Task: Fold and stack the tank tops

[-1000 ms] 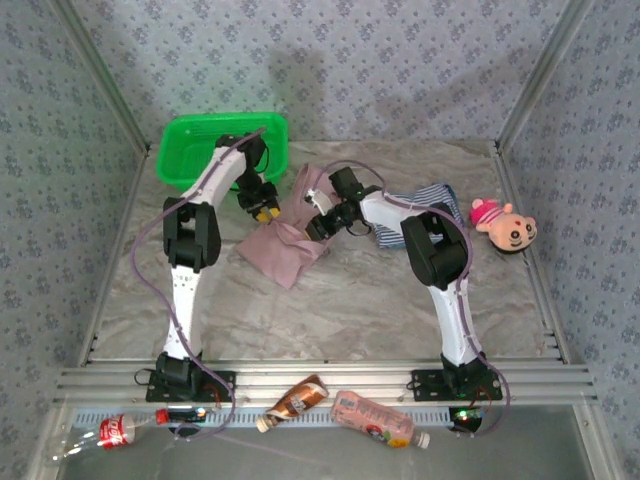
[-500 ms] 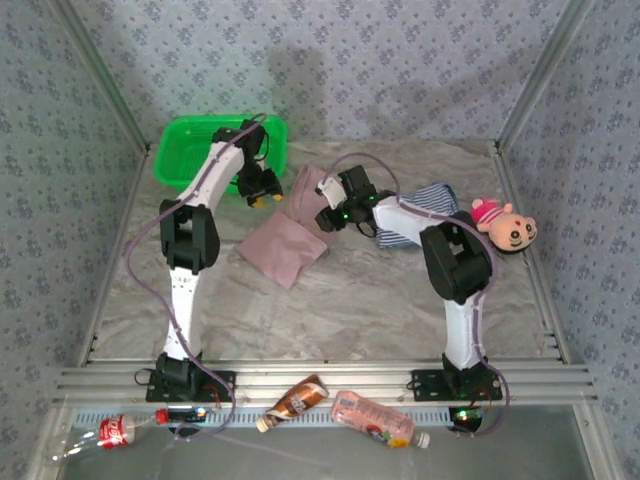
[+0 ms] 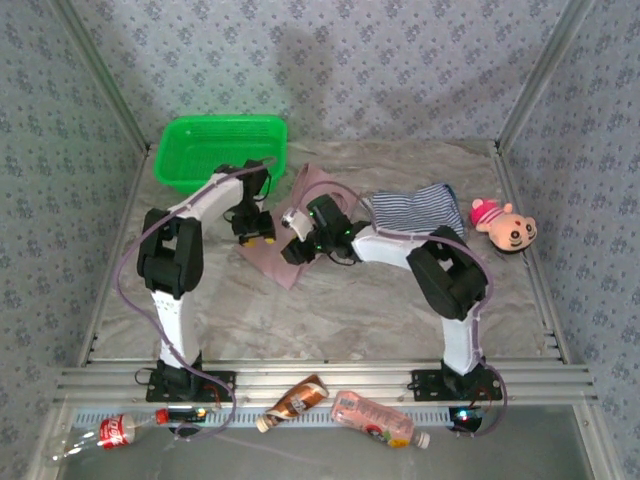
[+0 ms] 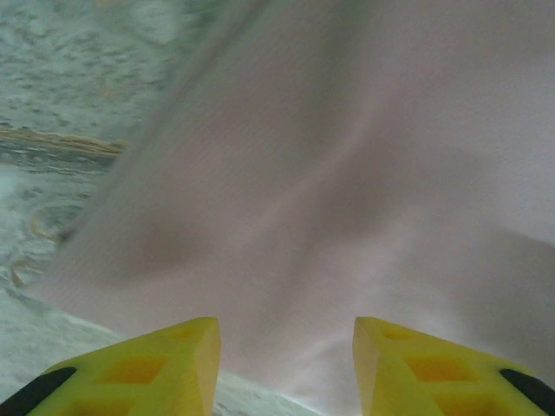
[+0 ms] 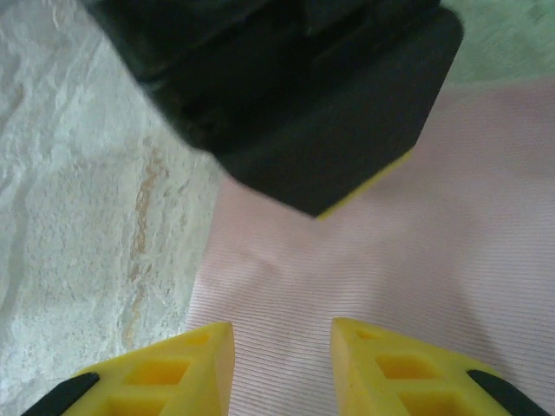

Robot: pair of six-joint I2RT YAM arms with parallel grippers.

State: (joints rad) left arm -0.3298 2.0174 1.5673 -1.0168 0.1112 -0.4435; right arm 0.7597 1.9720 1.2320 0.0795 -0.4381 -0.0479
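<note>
My left gripper is to pinch the dusty pink tank top by its outer edge near its corner next, so that it can fold that end of the tank top over.
The dusty pink tank top lies folded on the marble table, left of centre. My left gripper hovers over its left edge, its yellow fingers spread wide over the pink top and holding nothing. My right gripper is close beside it on the right, also open. Its fingers straddle the ribbed pink top without pinching it, and the left gripper's black body is just ahead. The navy-and-white striped tank top lies folded at the back right.
A green basket stands at the back left, just behind the left arm. A pink plush toy lies at the right edge. Three bottles lie on the rail in front of the arm bases.
A second ago both grippers held a raised fold of the pink top. They let it go, and it now lies flat. Both grippers have moved nearer and left, close together, with jaws open.
</note>
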